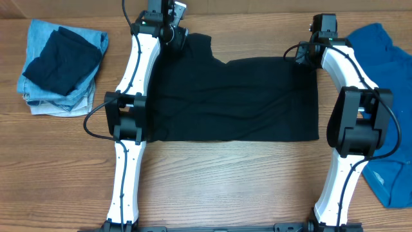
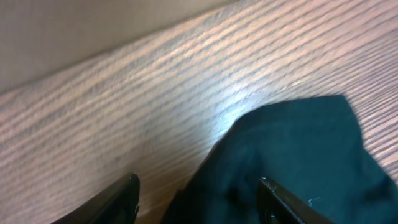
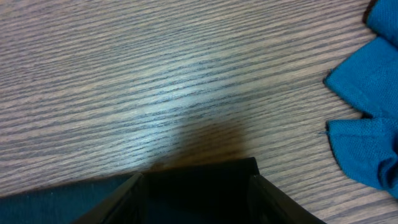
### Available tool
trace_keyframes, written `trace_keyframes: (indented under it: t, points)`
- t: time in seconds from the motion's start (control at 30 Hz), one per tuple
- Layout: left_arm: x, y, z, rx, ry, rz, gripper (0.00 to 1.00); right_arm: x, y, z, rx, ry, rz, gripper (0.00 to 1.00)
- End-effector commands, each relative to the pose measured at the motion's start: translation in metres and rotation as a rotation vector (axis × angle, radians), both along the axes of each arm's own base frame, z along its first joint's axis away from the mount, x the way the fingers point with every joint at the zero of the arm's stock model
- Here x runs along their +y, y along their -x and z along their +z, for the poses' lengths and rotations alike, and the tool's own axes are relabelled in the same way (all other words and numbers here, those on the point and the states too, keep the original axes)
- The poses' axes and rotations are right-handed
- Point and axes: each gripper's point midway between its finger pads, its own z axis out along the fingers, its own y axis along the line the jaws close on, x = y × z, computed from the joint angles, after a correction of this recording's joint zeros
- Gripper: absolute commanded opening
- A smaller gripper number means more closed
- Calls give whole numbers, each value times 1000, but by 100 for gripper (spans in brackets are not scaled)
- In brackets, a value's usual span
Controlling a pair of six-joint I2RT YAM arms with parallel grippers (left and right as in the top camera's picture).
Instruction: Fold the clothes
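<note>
I will next grab the black garment point(image 1: 232, 96) by its far corner with my left gripper. Then I will fold the garment's far edge over its near half.
A black garment point(image 1: 232, 96) lies spread flat across the middle of the wooden table. My left gripper point(image 1: 172, 35) is at its far left corner. In the left wrist view its fingers point(image 2: 199, 193) are partly apart, with the dark cloth point(image 2: 298, 155) lying between them on the table. My right gripper point(image 1: 308, 51) is at the far right corner. Its fingers point(image 3: 196, 186) are partly apart, with the black cloth corner point(image 3: 205, 171) between them. Both grippers are part open.
A stack of folded clothes point(image 1: 61, 64), light blue with a dark navy piece on top, sits at the far left. A bright blue garment point(image 1: 386, 64) lies crumpled along the right side and also shows in the right wrist view point(image 3: 367, 143). The table's back edge point(image 2: 93, 56) is just beyond the left gripper.
</note>
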Motion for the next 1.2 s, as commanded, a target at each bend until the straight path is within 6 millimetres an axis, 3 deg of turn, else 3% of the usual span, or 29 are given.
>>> trace_keyframes:
  t: [0.0, 0.23, 0.33, 0.47, 0.67, 0.7, 0.73, 0.8, 0.87, 1.03, 1.1, 1.17]
  points:
    - [-13, -9, 41, -92, 57, -51, 60, -4, -4, 5, -14, 7, -7, 55]
    - [-40, -2, 18, -99, -9, -176, 64, -3, -3, 5, -11, 6, -7, 55]
    - [-40, 2, -11, -53, -14, -177, 68, -4, -3, 5, -10, 7, -7, 55]
    - [-38, 2, -22, -39, -24, -171, 68, -3, -3, 5, -10, 5, -6, 55]
    - [-38, 5, -62, 4, -50, -174, 69, -3, 0, 1, -1, 3, -5, 55]
    - [-38, 6, -65, 8, -51, -174, 69, -3, 0, 1, 0, 3, -5, 55]
    - [-38, 5, -68, 9, -52, -174, 62, -3, 0, 1, 0, 3, -5, 55]
    - [-33, 1, -65, -3, -68, -146, 35, -3, 0, 1, -1, 3, -5, 54]
    - [-31, -7, -49, -31, -50, -92, 6, -3, -3, 3, -13, 4, -5, 52]
    - [-35, -25, 9, -142, 8, -50, 4, -3, -7, 5, -33, 8, -1, 52]
    - [-37, -26, 14, -152, 17, -49, 5, -2, -6, 4, -29, 4, 1, 52]
    - [-37, -26, 14, -150, 17, -49, 5, -1, -4, 3, -12, 14, 38, 61]
